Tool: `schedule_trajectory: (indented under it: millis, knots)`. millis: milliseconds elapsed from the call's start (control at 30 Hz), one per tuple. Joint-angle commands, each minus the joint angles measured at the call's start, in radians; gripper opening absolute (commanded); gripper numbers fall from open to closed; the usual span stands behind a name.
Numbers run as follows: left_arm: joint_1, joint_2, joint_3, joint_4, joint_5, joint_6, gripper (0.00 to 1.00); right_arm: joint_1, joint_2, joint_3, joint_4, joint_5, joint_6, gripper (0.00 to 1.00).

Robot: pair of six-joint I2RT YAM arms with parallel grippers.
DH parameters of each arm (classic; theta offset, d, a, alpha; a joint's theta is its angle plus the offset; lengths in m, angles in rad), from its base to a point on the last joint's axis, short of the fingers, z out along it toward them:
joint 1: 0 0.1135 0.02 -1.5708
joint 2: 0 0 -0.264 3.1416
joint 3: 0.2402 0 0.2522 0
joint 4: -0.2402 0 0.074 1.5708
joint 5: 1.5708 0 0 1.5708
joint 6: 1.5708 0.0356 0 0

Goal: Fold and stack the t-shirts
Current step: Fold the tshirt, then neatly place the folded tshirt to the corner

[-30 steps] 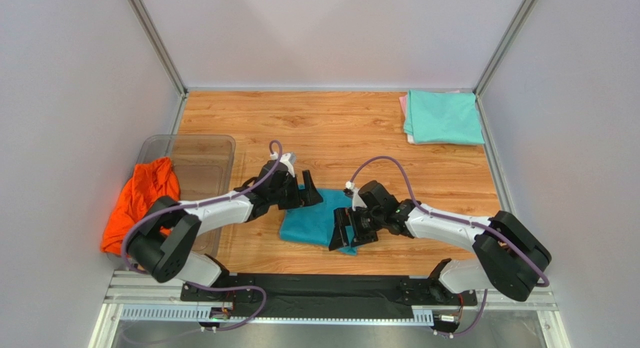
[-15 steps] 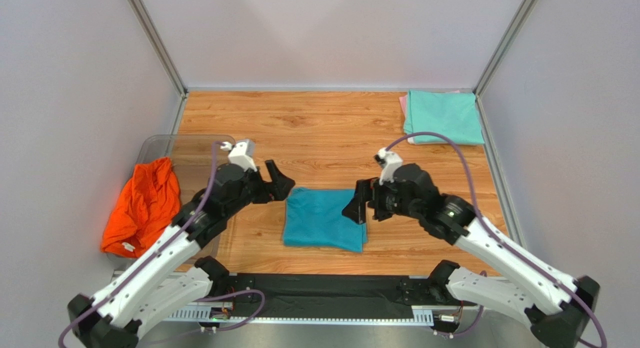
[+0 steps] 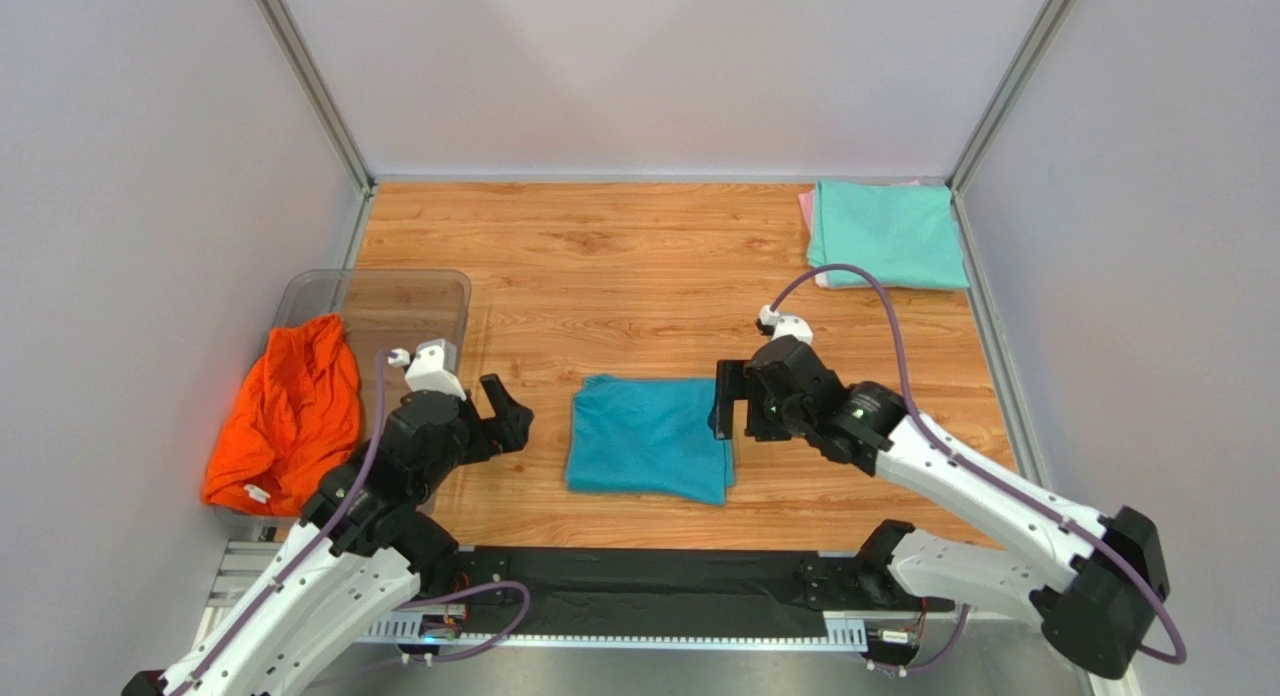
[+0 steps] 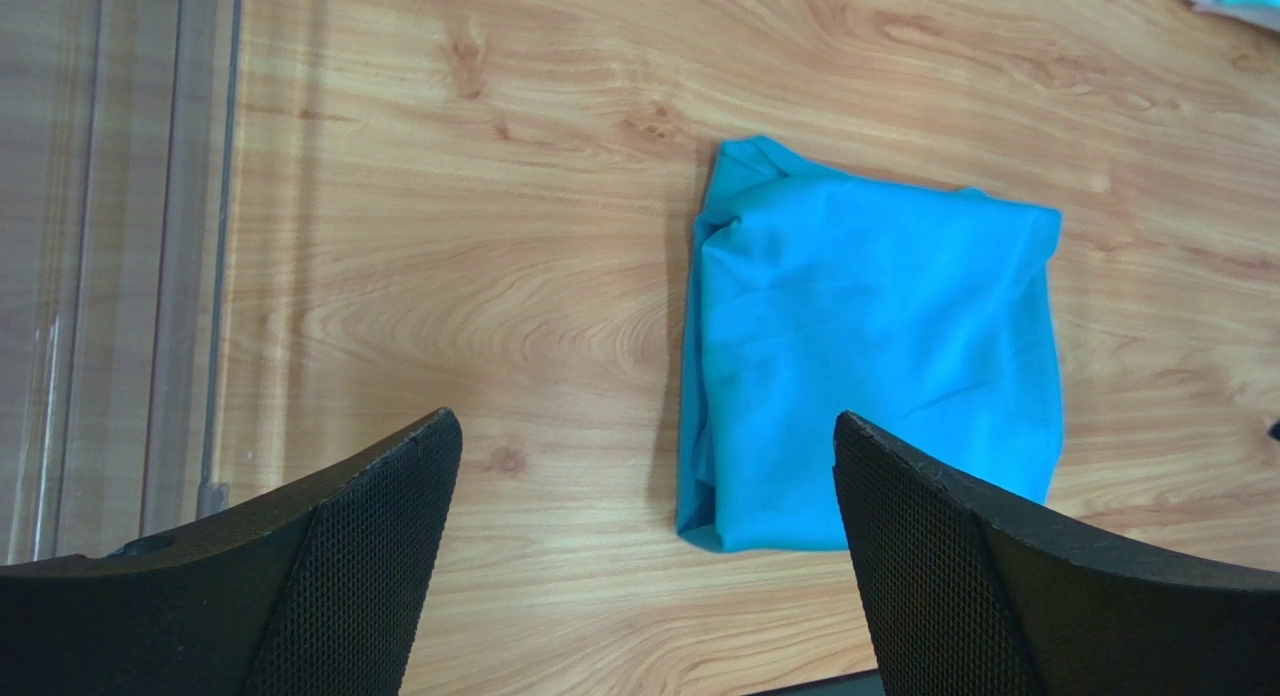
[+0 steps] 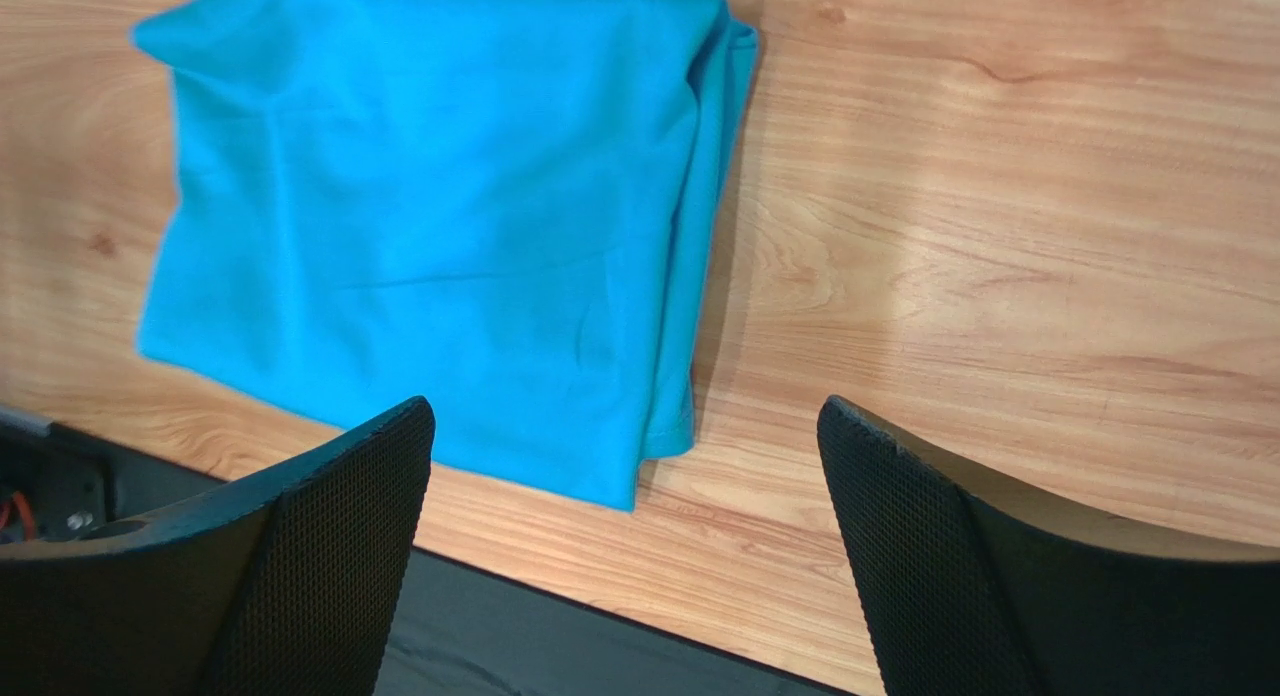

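Observation:
Next, my right gripper pinches all layers at the mid-side edge beneath it, to stack the teal-blue t-shirt still folded.
A teal-blue t-shirt [image 3: 649,438] lies folded into a rectangle near the table's front middle, also seen in the left wrist view [image 4: 872,366] and the right wrist view [image 5: 436,216]. My left gripper [image 3: 508,411] [image 4: 643,426] hovers open just left of it, holding nothing. My right gripper [image 3: 729,401] [image 5: 624,411] hovers open above the shirt's right edge, also holding nothing. An orange t-shirt [image 3: 289,408] lies crumpled at the far left, draped over the tub's side. A folded mint green t-shirt [image 3: 890,234] rests at the back right on a pale pink one [image 3: 809,216].
A clear plastic tub [image 3: 394,314] [image 4: 120,246] stands at the left, behind my left arm. Grey walls close in the wooden table [image 3: 631,261] on three sides. A black strip [image 5: 451,636] runs along the near edge.
Both grippers have lifted off the teal-blue shirt's sides and drawn apart. The left arm has swung left and toward the near edge. The shirt now lies flat and folded.

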Motion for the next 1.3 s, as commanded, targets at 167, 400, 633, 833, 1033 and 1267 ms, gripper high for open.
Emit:
schedule_trajectory:
  millis: [167, 400, 633, 833, 1033, 1267]
  knots:
    - [0.001, -0.047, -0.006, 0.018, -0.009, -0.011, 1.00, -0.013, 0.282, 0.031, 0.133, 0.013, 0.108, 0.92]
    - [-0.001, -0.042, -0.012, 0.022, 0.009, -0.011, 1.00, -0.031, 0.463, 0.045, 0.216, -0.085, 0.128, 0.78]
    - [-0.001, -0.039, -0.016, 0.035, 0.022, 0.000, 1.00, -0.031, 0.550, 0.038, 0.259, -0.081, 0.130, 0.69]
    - [-0.001, -0.039, -0.020, 0.033, 0.006, 0.000, 1.00, -0.031, 0.606, 0.022, 0.293, -0.096, 0.136, 0.53]
    - [-0.001, -0.041, -0.019, 0.024, -0.018, -0.003, 1.00, -0.031, 0.684, 0.042, 0.305, -0.079, 0.095, 0.28]
    - [-0.001, -0.044, -0.016, -0.011, -0.034, -0.031, 1.00, -0.062, 0.718, 0.117, 0.297, -0.062, -0.068, 0.00]
